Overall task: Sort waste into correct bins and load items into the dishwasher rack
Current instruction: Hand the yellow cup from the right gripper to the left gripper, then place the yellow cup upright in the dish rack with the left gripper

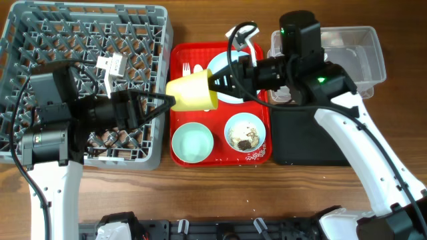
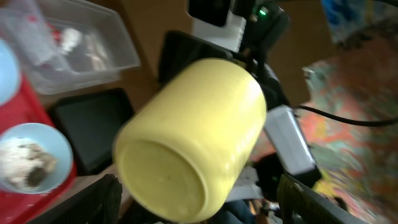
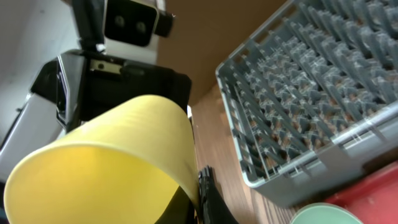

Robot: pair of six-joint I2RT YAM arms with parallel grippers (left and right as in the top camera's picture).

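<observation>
I next need to load the small yellow cup (image 1: pixel 192 92) into the dishwasher rack with its opening first, so my left gripper should grab it around its base, which leaves the cup's rim free.
The small yellow cup (image 1: pixel 192 92) hangs on its side above the left edge of the red tray (image 1: pixel 179 60). My right gripper (image 1: pixel 219 83) is shut on its rim, one finger inside the cup (image 3: pixel 202 199). My left gripper (image 1: pixel 165 102) is open with its fingers on either side of the cup's base (image 2: pixel 199 202); I see no contact. The grey dishwasher rack (image 1: pixel 40 40) is at the left. The pale green bowl (image 1: pixel 192 143) and the light blue bowl with food bits (image 1: pixel 245 133) sit on the red tray. The light blue plate (image 1: pixel 221 65) is partly hidden by my right arm.
The white fork (image 1: pixel 187 68) lies on the red tray beside the plate. The clear tub (image 1: pixel 363 53) stands at the back right, with white and red waste showing in the left wrist view (image 2: pixel 68 43). The black tray (image 1: pixel 307 137) lies right of the red tray.
</observation>
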